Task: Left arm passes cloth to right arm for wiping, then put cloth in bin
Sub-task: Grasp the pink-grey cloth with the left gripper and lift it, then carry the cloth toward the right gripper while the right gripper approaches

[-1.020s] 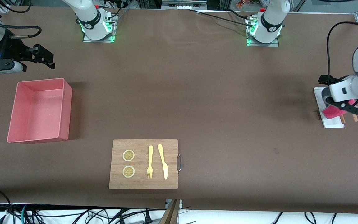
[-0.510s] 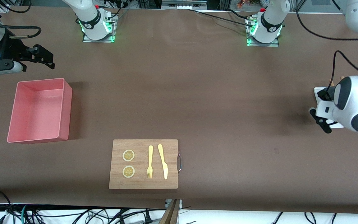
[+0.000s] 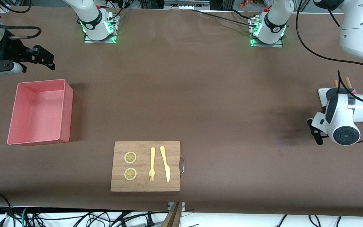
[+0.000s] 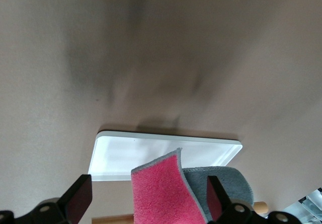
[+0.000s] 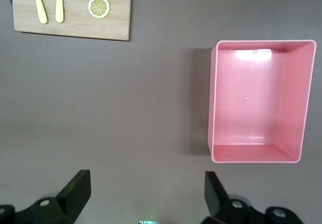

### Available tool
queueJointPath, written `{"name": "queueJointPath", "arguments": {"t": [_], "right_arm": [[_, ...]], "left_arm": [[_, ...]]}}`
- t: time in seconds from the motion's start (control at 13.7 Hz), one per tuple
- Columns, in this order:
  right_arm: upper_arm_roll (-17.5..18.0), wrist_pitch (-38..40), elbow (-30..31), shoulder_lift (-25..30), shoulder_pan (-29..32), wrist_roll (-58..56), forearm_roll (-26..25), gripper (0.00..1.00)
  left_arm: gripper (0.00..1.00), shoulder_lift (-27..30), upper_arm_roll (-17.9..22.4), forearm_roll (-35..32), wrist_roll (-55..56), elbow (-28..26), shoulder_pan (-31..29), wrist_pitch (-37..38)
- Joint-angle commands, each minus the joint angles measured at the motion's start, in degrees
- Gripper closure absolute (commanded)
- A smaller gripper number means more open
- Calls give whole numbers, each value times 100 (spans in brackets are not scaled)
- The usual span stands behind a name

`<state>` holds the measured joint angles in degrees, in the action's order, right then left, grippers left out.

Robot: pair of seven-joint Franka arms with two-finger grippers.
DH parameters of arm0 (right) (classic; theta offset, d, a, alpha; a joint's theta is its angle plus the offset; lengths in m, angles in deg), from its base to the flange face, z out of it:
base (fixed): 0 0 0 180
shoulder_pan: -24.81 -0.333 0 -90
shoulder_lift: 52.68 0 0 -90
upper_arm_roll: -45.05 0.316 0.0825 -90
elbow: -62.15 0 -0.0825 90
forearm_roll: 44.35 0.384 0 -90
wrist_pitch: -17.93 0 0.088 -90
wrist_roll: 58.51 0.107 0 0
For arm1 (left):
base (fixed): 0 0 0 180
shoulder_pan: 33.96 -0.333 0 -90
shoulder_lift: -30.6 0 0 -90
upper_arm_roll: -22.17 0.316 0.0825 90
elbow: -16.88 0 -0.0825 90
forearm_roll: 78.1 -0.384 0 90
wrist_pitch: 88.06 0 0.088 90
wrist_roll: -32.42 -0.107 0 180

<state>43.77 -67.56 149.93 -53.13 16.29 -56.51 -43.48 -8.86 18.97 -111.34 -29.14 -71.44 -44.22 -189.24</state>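
The magenta cloth needs to go to my right gripper for wiping, so my left gripper should grab the cloth by its curled-up pink corner next.
The magenta cloth (image 4: 161,194) with its grey backing (image 4: 229,181) lies by the narrow white tray (image 4: 131,156) at the left arm's end of the table. One pink corner curls up. My left gripper (image 4: 148,181) is open, with its fingers (image 4: 80,194) on either side of the cloth. In the front view the left arm's white wrist (image 3: 342,126) covers the cloth and most of the tray (image 3: 322,94). My right gripper (image 3: 50,61) is open and empty, over bare table farther from the front camera than the pink bin (image 3: 41,82). It also shows in the right wrist view (image 5: 146,194), as does the bin (image 5: 216,98).
A wooden cutting board (image 3: 145,186) with two lemon slices, a yellow fork and a yellow knife lies near the front edge; it also shows in the right wrist view (image 5: 75,27). Two wooden sticks (image 3: 347,82) poke out by the tray.
The left arm has swung round and its wrist now lies low over the tray, covering the cloth that showed there a second ago. The right arm has not moved.
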Motion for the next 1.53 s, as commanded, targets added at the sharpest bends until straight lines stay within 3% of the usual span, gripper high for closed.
{"name": "queueJointPath", "arguments": {"t": [0.0,0.44,0.51,0.66,0.73,1.24,1.46], "right_arm": [[-13,6,-51,-8,17,-95,54,0],[-22,6,-51,-8,17,-95,54,0],[-22,6,-51,-8,17,-95,54,0],[-22,6,-51,-8,17,-95,45,0],[-22,6,-51,-8,26,-95,45,0],[-39,24,-59,-130,79,-95,28,0],[-30,41,-68,-315,88,-95,28,0]], "left_arm": [[0,-141,-14,-122,-234,158,-213,-16],[0,-299,-23,-131,-242,97,-468,-8],[12,-299,-23,-131,-251,79,-494,19],[78,-326,-23,-131,-313,87,-486,36],[100,-317,-23,-140,-339,88,-486,45],[100,-160,-84,-26,-638,271,-433,395],[100,-18,-225,587,-629,762,-363,993]]}}
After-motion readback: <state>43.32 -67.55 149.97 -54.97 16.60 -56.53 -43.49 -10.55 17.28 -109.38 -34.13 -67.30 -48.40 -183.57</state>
